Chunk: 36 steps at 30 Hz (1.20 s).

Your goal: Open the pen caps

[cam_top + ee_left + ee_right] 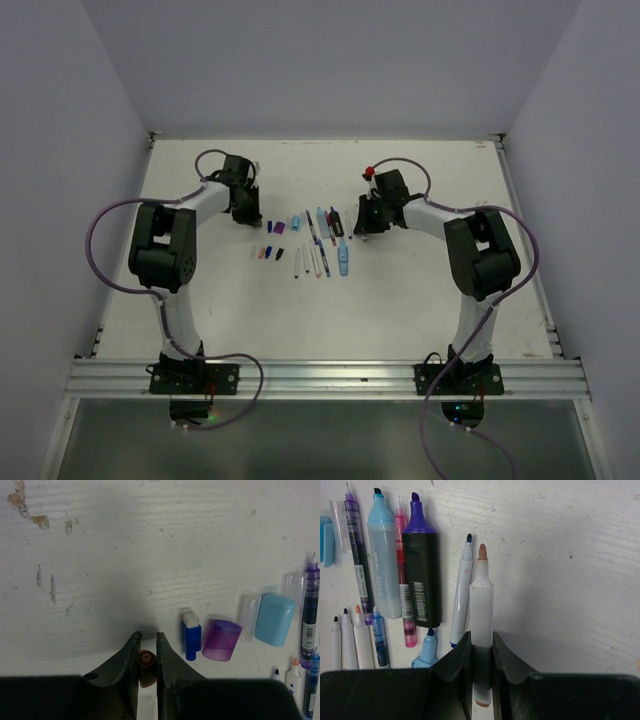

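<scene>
I should open my left gripper now, because the small orange-brown pen cap (146, 666) is just above empty flat table, beside the blue cap.
My left gripper (148, 636) is shut on a small orange-brown pen cap (146, 666), held just above the white table (150, 555). To its right lie a blue cap with a white piece (190, 636), a purple cap (221, 640) and a light-blue cap (274, 619). My right gripper (481, 636) is shut on the body of a white pen (481, 605); its orange tip is bare and points away. In the top view the left gripper (243, 215) and right gripper (362, 228) flank the row of pens (315, 245).
Left of the held pen lie uncapped pens: a white blue-tipped one (461, 590), a black purple-tipped highlighter (420, 570), a pink pen (405, 580) and a light-blue marker (383, 560). Loose caps (270, 250) sit left of the pens. White walls ring the table.
</scene>
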Motion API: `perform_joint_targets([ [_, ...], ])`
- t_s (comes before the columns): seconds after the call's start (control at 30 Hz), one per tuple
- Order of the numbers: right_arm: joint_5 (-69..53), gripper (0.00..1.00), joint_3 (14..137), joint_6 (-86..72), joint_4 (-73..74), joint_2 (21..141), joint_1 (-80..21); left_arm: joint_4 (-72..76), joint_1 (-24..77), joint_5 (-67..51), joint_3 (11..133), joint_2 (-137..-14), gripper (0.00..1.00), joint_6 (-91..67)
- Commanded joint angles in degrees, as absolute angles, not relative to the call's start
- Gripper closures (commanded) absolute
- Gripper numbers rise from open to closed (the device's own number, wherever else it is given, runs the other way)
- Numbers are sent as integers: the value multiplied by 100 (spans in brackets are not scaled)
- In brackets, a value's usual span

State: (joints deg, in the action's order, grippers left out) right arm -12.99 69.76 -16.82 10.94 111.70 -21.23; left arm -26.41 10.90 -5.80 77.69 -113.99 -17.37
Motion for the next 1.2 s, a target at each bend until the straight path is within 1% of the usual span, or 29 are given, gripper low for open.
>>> perform_joint_targets([
  [0.0, -1248, 87, 7216, -1538, 1178, 11320, -2092, -2549, 1072, -721, 7805, -11461, 85, -1731],
  [0.07, -1301, 83, 7251, -1547, 1178, 11381, -2101, -2523, 1063, -773, 7770, -11487, 80, -1766],
  [0.13, -1301, 80, 7260, -1564, 1187, 11399, -2101, -2522, 1063, -791, 7770, -11513, 76, -1784],
  [0.17, -1309, 76, 7251, -1564, 1178, 11391, -2101, -2514, 1063, -791, 7752, -11522, 74, -1802],
  [0.27, -1310, 69, 7233, -1582, 1204, 11347, -2101, -2505, 1063, -774, 7743, -11540, 70, -1846],
  [0.47, -1283, 62, 7146, -1687, 1178, 11233, -2101, -2514, 1063, -774, 7708, -11566, 63, -1916],
  [0.6, -1266, 57, 7110, -1758, 1151, 11057, -2101, -2531, 1063, -703, 7699, -11505, 60, -1951],
  [0.63, -1257, 56, 7110, -1775, 1151, 10926, -2092, -2540, 1063, -703, 7699, -11479, 60, -1960],
  [0.73, -1161, 48, 7136, -1793, 1213, 10540, -2092, -2558, 1055, -642, 7717, -11251, 57, -2021],
  [0.83, -985, 44, 7146, -1802, 1353, 10092, -2092, -2619, 1055, -502, 7778, -10831, 55, -2135],
  [0.9, -687, 36, 7154, -1802, 1450, 9538, -2092, -2698, 1055, -396, 7831, -10548, 52, -2206],
  [0.93, -572, 32, 7207, -1758, 1502, 9345, -2092, -2724, 1046, -265, 7892, -10225, 49, -2223],
  [0.97, -319, 26, 7233, -1732, 1642, 9177, -2092, -2742, 1046, -203, 7910, -10039, 45, -2250],
  [1.03, -63, 18, 7382, -1618, 1827, 8580, -2100, -2786, 1046, -27, 7971, -9450, 38, -2267],
  [1.07, 95, 16, 7426, -1565, 1993, 8352, -2092, -2795, 1046, 182, 7980, -9239, 32, -2259],
  [1.1, 410, 13, 7462, -1521, 2073, 7949, -2100, -2795, 1046, 289, 7980, -8776, 29, -2241],
  [1.13, 622, 6, 7523, -1416, 2135, 7693, -2092, -2795, 1046, 508, 7972, -8537, 21, -2206],
  [1.17, 815, 2, 7532, -1363, 2240, 7464, -2092, -2786, 1046, 623, 7963, -8291, 17, -2171],
])
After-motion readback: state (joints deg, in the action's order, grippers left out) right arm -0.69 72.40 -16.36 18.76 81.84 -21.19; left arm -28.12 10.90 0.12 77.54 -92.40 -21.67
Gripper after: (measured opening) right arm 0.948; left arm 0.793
